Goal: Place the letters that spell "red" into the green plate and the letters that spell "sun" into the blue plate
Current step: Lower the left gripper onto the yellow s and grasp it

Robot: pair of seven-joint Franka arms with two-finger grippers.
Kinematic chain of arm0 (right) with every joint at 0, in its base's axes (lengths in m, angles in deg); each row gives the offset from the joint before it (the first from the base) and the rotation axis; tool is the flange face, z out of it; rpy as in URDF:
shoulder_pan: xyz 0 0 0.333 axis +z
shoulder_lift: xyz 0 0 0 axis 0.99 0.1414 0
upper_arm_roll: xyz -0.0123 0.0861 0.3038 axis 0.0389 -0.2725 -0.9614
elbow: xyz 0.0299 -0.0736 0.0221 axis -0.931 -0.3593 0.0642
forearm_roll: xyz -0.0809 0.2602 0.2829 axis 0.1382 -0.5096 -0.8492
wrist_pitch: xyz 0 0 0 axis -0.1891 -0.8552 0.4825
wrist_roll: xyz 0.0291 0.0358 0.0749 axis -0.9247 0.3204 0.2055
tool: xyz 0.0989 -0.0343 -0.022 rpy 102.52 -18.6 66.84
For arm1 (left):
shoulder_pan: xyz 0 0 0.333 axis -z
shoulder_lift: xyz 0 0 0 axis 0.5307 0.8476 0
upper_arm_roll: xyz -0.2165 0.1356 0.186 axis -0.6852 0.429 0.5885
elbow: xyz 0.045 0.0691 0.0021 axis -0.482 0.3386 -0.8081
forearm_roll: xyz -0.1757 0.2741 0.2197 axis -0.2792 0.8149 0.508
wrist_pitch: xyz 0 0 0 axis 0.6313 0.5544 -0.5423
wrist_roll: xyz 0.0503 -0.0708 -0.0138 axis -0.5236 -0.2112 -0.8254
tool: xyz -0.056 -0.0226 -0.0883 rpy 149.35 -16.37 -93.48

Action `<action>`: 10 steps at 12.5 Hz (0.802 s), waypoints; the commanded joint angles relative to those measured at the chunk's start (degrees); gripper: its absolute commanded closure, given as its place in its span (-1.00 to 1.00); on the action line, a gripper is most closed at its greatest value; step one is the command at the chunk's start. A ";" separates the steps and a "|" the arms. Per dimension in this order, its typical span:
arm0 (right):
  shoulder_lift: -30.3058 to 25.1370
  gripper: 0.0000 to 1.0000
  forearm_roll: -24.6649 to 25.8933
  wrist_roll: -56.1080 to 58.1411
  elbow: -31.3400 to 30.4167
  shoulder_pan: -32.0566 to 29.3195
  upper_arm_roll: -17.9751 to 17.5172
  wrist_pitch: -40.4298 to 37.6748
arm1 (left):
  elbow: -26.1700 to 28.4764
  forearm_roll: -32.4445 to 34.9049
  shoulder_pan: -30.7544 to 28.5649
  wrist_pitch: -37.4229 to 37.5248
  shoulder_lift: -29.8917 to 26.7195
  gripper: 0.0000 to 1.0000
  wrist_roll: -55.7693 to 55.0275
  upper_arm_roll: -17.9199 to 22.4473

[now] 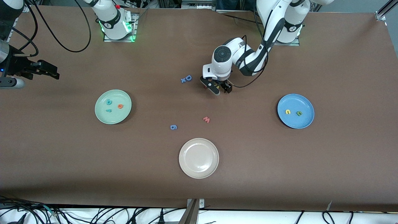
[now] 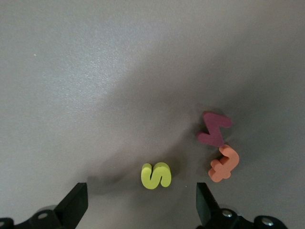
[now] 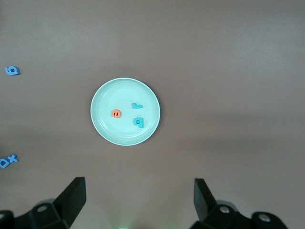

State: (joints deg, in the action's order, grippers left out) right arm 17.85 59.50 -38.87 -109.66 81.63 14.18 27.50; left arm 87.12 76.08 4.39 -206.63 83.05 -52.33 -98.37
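Observation:
The left gripper grabs the yellow "s" by its curved body point(image 2: 156, 176) next, to finish spelling "sun" in the blue plate.
The yellow "s" point(image 2: 156, 175) lies on the brown table, just ahead of my left gripper point(image 2: 140, 192), which hangs low over it, open and empty. In the front view that gripper point(image 1: 219, 89) is over the table's middle and hides the "s". The green plate point(image 1: 115, 117) holds the teal "d" point(image 1: 108, 102), the teal "r" point(image 1: 108, 110) and the orange "e" point(image 1: 120, 106). The blue plate point(image 1: 295, 123) holds the yellow "n" point(image 1: 288, 111) and the olive "u" point(image 1: 299, 113). My right gripper point(image 1: 49, 71) waits open, high over the right arm's end of the table, with the green plate point(image 3: 107, 126) in its wrist view.
A dark red letter point(image 2: 214, 129) and an orange "t" point(image 2: 223, 163) lie close beside the "s". A blue "D" with a small "x" point(image 1: 186, 79), a blue "g" point(image 1: 173, 127) and a salmon "w" point(image 1: 206, 119) lie mid-table. A cream plate point(image 1: 199, 174) sits nearest the front camera.

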 commanded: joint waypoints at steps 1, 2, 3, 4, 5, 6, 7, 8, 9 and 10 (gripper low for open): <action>-0.38 -1.00 -0.62 0.86 0.37 -0.46 -0.52 -0.81 | -0.28 3.41 0.21 -1.42 1.39 -0.99 -0.35 0.14; -0.38 -1.00 -0.62 0.86 0.37 -0.46 -0.52 -0.81 | -0.28 3.50 0.21 -2.04 1.66 -0.99 -0.36 0.14; -0.29 -1.00 -0.71 0.86 0.37 -0.46 -0.44 -0.81 | -0.28 3.50 0.21 -2.22 1.75 -0.98 -0.36 0.14; -0.29 -1.00 -0.71 0.77 0.37 -0.46 -0.44 -0.81 | -0.28 3.50 0.21 -2.30 1.75 -0.94 -0.36 0.23; -0.38 -1.00 -0.62 0.60 0.37 -0.46 -0.61 -0.81 | -0.46 3.50 0.12 -2.31 1.84 -0.88 -0.27 0.23; -0.47 -1.00 -0.54 0.59 0.37 -0.29 -0.61 -0.81 | -0.63 3.50 0.12 -2.31 1.84 -0.85 -0.27 0.23; -0.56 -1.00 -0.54 0.68 0.37 -0.29 -0.61 -0.81 | -0.81 3.59 0.03 -2.31 1.75 -0.83 -0.27 0.23; -0.56 -1.00 -0.54 0.68 0.37 -0.29 -0.70 -0.81 | -1.07 3.68 0.03 -2.31 1.84 -0.78 0.17 0.23; -0.56 -1.00 -0.45 0.68 0.37 -0.29 -0.79 -0.81 | -1.68 3.68 0.03 -2.31 2.19 -0.65 0.26 0.23; -0.56 -1.00 -0.45 0.68 0.28 -0.29 -0.79 -0.81 | -1.95 3.77 0.03 -2.39 2.54 -0.55 0.26 0.23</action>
State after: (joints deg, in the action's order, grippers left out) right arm 17.85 59.50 -38.87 -109.64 81.70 13.79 27.47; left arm 86.46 78.08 4.37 -208.49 84.43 -52.36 -98.27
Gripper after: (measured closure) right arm 0.000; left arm 0.167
